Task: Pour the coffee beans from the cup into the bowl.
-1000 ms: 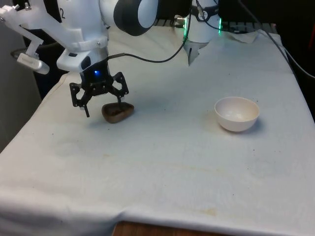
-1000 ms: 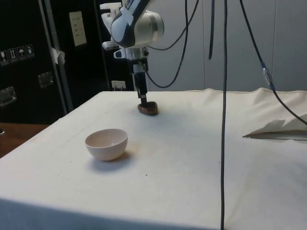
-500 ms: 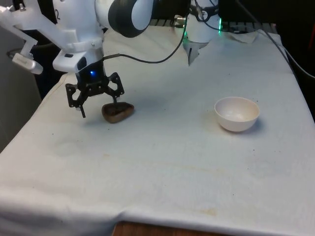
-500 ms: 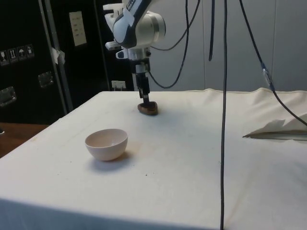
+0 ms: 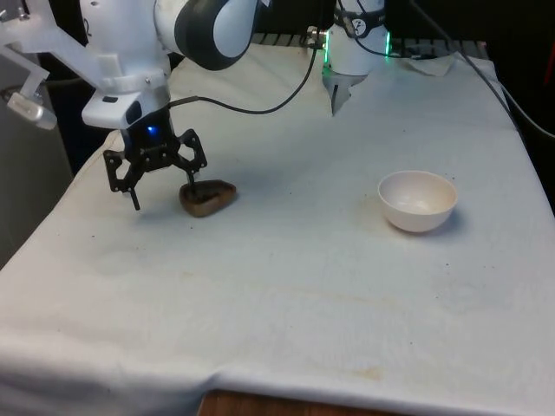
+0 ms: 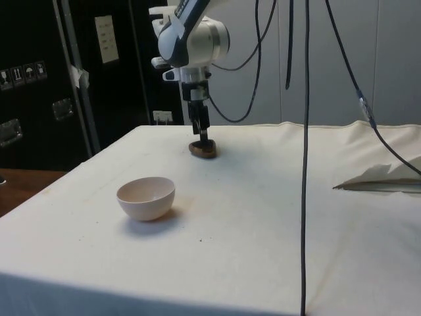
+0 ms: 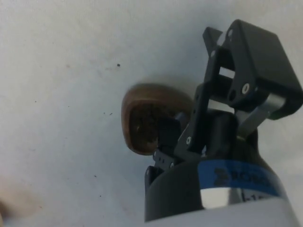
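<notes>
My gripper has to grab the brown cup by its rim (image 5: 192, 185) (image 7: 185, 112) next. Loose coffee beans are inside, so the cup needs to stay upright.
A small brown wooden cup (image 5: 208, 197) holding dark coffee beans rests on the white cloth towards the front view's left. My gripper (image 5: 163, 192) hangs open just to the left of it in the front view. One fingertip (image 5: 192, 183) sits just inside the cup's rim and the other (image 5: 134, 205) is out over bare cloth, with the cup's left wall between them. From the side, the gripper (image 6: 202, 136) stands directly over the cup (image 6: 203, 150). The wrist view looks down into the cup (image 7: 142, 124) with its beans. The white bowl (image 5: 418, 201) stands empty towards the front view's right, far from the gripper.
Black cables hang over the table in the side view (image 6: 306, 158). A crumpled fold of cloth (image 6: 381, 181) lies at the table's edge there. A broad stretch of white cloth (image 5: 303, 225) separates the cup from the bowl (image 6: 146, 197).
The gripper has drifted towards the front view's left and sunk slightly, staying open. The cup and the bowl have not moved.
</notes>
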Robot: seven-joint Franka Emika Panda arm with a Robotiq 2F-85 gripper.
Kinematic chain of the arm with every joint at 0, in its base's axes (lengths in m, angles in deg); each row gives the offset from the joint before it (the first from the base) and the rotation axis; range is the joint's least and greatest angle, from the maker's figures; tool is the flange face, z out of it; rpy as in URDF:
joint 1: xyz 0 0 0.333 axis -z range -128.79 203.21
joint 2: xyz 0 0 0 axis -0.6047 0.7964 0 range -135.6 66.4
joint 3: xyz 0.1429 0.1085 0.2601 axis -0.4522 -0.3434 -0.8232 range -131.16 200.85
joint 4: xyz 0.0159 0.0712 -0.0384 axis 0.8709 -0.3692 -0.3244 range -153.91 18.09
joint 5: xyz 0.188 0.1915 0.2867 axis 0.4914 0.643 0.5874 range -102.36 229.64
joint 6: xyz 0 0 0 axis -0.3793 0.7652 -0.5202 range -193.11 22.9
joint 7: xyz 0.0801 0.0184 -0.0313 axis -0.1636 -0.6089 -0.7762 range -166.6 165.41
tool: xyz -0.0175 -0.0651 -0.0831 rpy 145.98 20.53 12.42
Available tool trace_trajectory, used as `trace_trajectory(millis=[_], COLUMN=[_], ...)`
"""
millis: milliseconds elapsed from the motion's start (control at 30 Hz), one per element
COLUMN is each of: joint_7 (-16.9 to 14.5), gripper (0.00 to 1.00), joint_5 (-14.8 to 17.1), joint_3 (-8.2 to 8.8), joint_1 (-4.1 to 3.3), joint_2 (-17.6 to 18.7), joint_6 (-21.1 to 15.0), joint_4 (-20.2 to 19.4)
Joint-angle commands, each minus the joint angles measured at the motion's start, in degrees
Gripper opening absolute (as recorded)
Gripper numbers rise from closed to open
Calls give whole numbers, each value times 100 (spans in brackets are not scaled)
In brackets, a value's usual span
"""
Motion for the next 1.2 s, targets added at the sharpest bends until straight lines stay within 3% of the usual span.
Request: trace_trajectory(millis=[0,567,1167], joint_7=[-23,-11,-69], gripper=[100,100,100], joint_5=[0,-6,-6], joint_3=[-11,17,11], joint_1=[29,-17,-17], joint_2=[34,52,57], joint_6=[23,80,166], joint_4=[57,69,92])
